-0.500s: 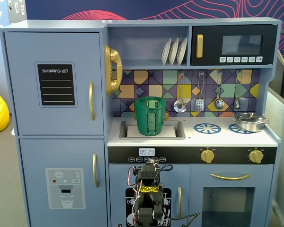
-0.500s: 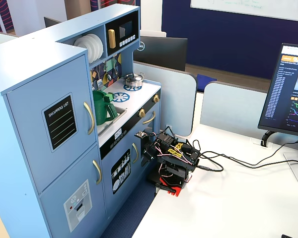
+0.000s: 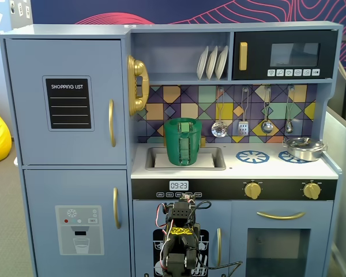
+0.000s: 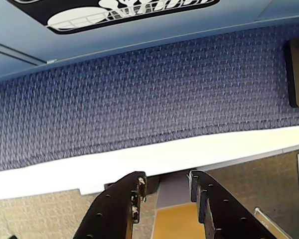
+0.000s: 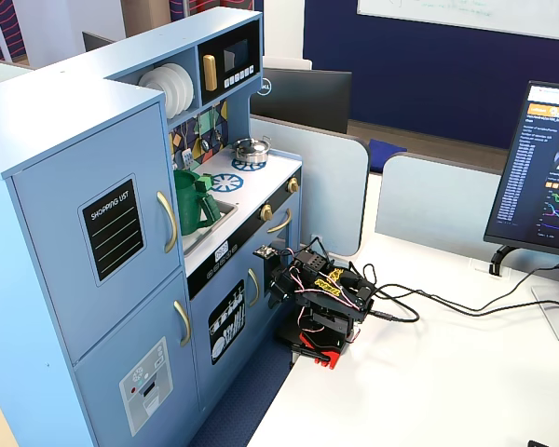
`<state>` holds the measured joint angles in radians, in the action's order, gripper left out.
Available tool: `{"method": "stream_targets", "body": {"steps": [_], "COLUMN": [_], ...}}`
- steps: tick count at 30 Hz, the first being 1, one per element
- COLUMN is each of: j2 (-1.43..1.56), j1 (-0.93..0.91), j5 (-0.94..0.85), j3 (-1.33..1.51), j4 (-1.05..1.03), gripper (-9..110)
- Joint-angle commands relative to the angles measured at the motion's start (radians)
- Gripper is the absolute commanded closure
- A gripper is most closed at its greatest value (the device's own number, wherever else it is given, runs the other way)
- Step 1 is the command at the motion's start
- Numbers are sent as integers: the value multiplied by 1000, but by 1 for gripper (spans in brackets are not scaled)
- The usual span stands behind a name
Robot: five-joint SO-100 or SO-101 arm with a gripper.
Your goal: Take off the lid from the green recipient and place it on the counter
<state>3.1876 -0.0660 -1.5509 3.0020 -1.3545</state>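
Observation:
My gripper will next grab the green recipient's lid by its raised handle (image 3: 186,126) to take it off, and then the lid goes on the white counter.
The green recipient (image 3: 183,144) stands upright in the sink of the toy kitchen, also seen in the other fixed view (image 5: 192,203). The lid (image 3: 183,120) sits on top of it, its small handle just showing. The white counter (image 3: 277,167) runs right from the sink, with blue burner rings. My arm (image 3: 181,242) is folded low in front of the kitchen, on a white table (image 5: 447,391), far below the recipient. In the wrist view my gripper (image 4: 167,183) is open and empty. It points down at blue carpet and the table edge.
A silver pot (image 3: 304,148) sits on the right burner. Utensils (image 3: 242,118) hang on the back wall above the counter. The shelf and microwave (image 3: 285,55) overhang the counter. Cables (image 5: 429,317) and a monitor (image 5: 540,177) are on the table.

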Motion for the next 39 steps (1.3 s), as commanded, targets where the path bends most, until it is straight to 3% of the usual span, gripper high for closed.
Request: {"method": "stream_targets", "body": {"steps": [1,5,10,16,22,28,39], "j2": [-9,-17,-141,-348,-460,-583,-724], "j1": [-28,-35,6,26,6,-3,-54], "j5": [52,132,26,-143,-117,-121,-109], "j3": [-6,-89,-328,-683,-815,-911,-1034], "j4": [-95,163,451,528,736,946,1045], "gripper": [101,101,101,101,82,76,70]}}
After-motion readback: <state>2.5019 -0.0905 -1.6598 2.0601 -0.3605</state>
